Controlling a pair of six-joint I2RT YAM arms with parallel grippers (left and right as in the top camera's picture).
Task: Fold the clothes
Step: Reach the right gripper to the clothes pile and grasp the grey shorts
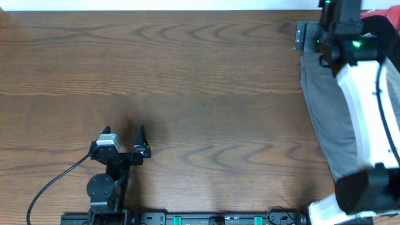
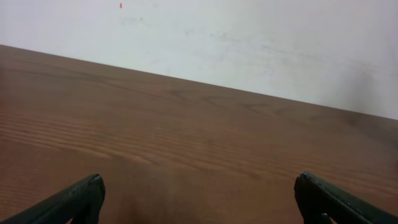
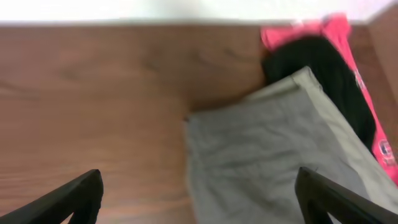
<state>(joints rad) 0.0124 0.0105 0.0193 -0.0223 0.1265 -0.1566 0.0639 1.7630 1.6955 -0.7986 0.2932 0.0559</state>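
My right gripper grabs both layers of the grey-green shorts (image 1: 325, 119) together near their far corner next. It then drags them out for folding.
The grey-green shorts (image 1: 325, 119) lie flat along the right side of the table, partly under my right arm. In the right wrist view the shorts (image 3: 267, 162) fill the lower right, with a black garment (image 3: 323, 68) and a red garment (image 3: 348, 37) behind them. The red garment (image 1: 381, 14) also shows at the overhead view's top right corner. My right gripper (image 1: 310, 37) (image 3: 199, 186) is open and empty, hovering over the far left corner of the shorts. My left gripper (image 1: 125, 139) (image 2: 199, 190) is open and empty over bare wood at the front left.
The wooden table (image 1: 200, 94) runs to a white wall at the back edge (image 2: 249, 43). A black cable (image 1: 56, 181) trails from near the left arm's gripper to the front edge.
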